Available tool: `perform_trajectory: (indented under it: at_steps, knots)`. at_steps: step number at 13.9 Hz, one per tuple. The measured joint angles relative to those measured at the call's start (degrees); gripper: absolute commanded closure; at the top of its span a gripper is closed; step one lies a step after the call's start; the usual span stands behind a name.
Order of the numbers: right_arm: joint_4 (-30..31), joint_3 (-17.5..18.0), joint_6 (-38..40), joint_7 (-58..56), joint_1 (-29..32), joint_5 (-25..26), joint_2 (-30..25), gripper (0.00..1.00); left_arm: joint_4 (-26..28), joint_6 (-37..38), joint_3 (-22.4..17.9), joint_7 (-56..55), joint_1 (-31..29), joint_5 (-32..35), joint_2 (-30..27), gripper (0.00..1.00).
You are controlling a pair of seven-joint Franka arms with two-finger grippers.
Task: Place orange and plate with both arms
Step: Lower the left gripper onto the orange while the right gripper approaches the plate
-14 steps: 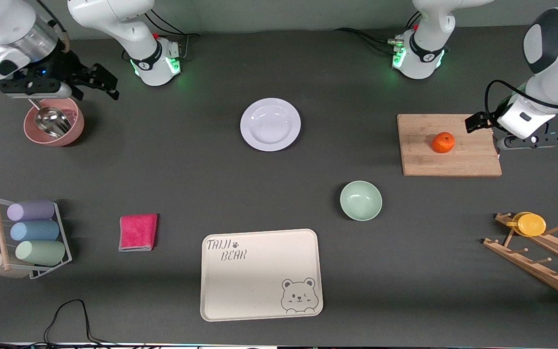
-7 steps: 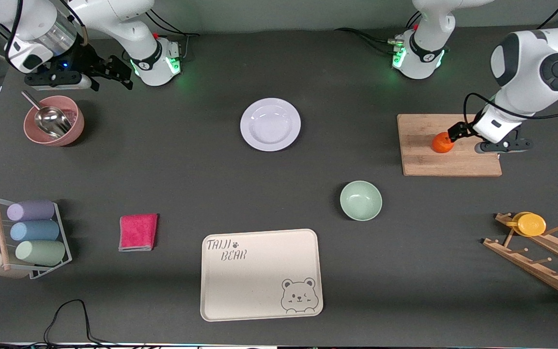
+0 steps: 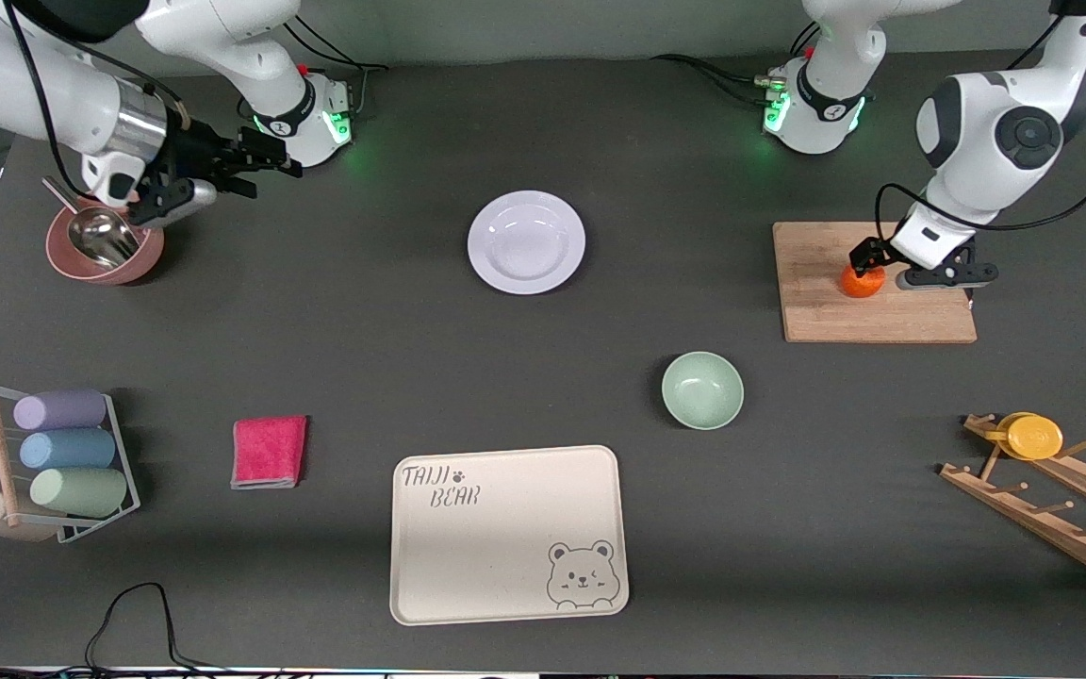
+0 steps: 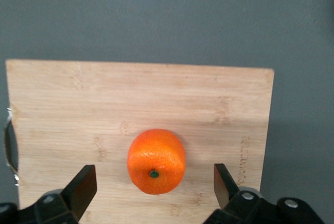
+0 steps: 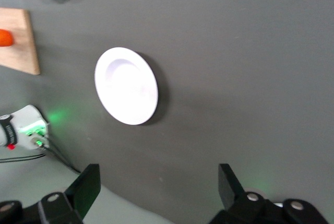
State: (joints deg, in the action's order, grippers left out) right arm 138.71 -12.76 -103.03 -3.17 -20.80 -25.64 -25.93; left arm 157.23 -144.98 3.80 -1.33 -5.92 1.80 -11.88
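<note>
The orange has to go to the white plate (image 3: 526, 241), so the robot's left gripper needs to grab it next by its round sides beside the stem (image 3: 862, 283).
The orange (image 3: 861, 281) sits on a wooden cutting board (image 3: 826, 311) toward the left arm's end of the table. It also shows in the left wrist view (image 4: 156, 161). My left gripper (image 3: 868, 256) is open just above it, a finger (image 4: 83, 187) on each side, not touching. The white plate (image 3: 526, 241) lies on the table between the two arm bases; it shows in the right wrist view (image 5: 126, 85) too. My right gripper (image 3: 265, 167) is open and empty, up in the air beside a pink bowl, well away from the plate.
A pink bowl (image 3: 138, 259) with a metal scoop stands at the right arm's end. A mint-green bowl (image 3: 702, 389), a cream bear tray (image 3: 505, 538), a pink cloth (image 3: 269, 451), a cup rack (image 3: 57, 453) and a wooden peg rack with a yellow cup (image 3: 1033, 436) lie nearer the camera.
My left gripper has moved in over the cutting board and come down above the orange. My right gripper has swung from over the pink bowl toward the plate.
</note>
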Motion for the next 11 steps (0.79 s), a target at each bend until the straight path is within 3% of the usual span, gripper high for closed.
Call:
perform_trajectory:
  at_steps: [5,11]
  knots:
    - [12.08,0.02,-10.61,-14.76,-0.04,-18.11,2.22,0.00,1.34,-3.24,-0.01,-0.02,-0.38,0.00,1.44,0.00]
    - [18.42,-2.17,-12.97,-39.49,0.05,-36.32,11.28,0.00,2.04,-6.79,-0.08,-0.02,-0.90,0.00,6.32,0.00]
